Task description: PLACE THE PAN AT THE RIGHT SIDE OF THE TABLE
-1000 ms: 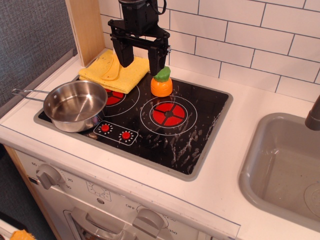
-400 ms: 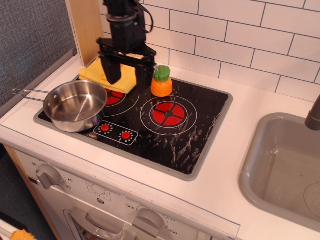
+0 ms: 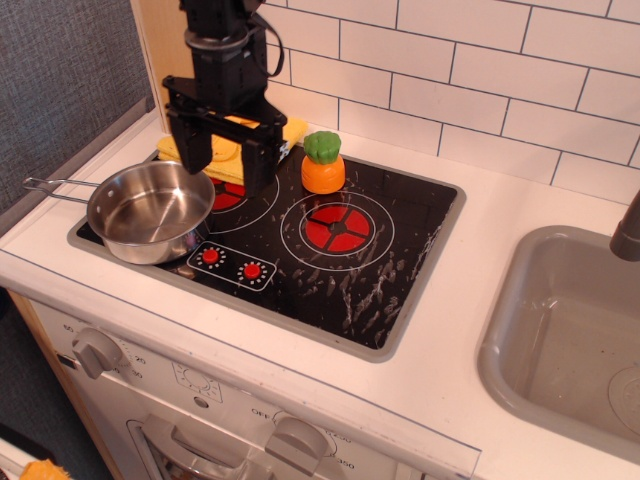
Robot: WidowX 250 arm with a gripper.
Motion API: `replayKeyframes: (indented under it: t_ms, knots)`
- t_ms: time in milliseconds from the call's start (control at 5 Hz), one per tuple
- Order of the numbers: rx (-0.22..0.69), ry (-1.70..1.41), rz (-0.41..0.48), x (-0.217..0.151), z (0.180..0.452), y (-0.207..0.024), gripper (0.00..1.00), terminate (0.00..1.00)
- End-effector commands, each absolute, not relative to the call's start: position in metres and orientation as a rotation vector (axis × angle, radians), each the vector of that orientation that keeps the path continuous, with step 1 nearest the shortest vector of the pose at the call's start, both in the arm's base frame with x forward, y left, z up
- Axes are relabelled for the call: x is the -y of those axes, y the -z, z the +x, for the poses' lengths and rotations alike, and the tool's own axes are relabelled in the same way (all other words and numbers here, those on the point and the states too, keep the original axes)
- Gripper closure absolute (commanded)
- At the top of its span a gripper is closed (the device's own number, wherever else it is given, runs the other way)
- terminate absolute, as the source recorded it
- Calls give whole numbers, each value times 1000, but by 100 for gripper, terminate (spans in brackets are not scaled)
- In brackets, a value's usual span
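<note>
My gripper grabs the pan's rim opposite the wire handle next, to place the pan [image 3: 150, 211] on the sink's side [image 3: 465, 290].
The shiny steel pan [image 3: 150, 211] sits on the front left corner of the black cooktop [image 3: 380, 270], its thin wire handle [image 3: 55, 188] pointing left. My black gripper [image 3: 226, 168] hangs open and empty just behind the pan's far right rim, above the back left burner. Its fingers [image 3: 258, 165] point down, apart from the pan. The white table [image 3: 490, 330] stretches right to the grey sink [image 3: 570, 340].
An orange toy fruit with a green top [image 3: 323, 165] stands on the cooktop's back edge, right of the gripper. A yellow cloth [image 3: 225, 148] lies behind the gripper, partly hidden. A wooden panel [image 3: 165, 50] rises at the back left. A dark faucet [image 3: 628, 232] shows at the right edge.
My gripper has moved left and toward the front, from above the yellow cloth beside the orange toy to just behind the pan. It stays open. The pan has not moved.
</note>
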State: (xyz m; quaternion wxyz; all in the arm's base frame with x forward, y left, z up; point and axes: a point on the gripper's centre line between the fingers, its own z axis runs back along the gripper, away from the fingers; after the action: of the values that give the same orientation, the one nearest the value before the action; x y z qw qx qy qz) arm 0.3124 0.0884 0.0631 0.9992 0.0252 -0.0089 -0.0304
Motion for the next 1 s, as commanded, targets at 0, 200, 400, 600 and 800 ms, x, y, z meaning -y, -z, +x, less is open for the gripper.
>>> replayKeyframes:
  t_ms: [0, 200, 400, 600, 800]
  knots:
    - [-71, -5, 123, -102, 308, -25, 0, 0]
    - [-82, -29, 131, -107, 305, -14, 0, 0]
    - [-58, -18, 126, -105, 305, -18, 100, 0]
    - [-35, -13, 126, -99, 302, -25, 100, 0]
    - [42, -73, 137, -87, 298, -38, 100, 0]
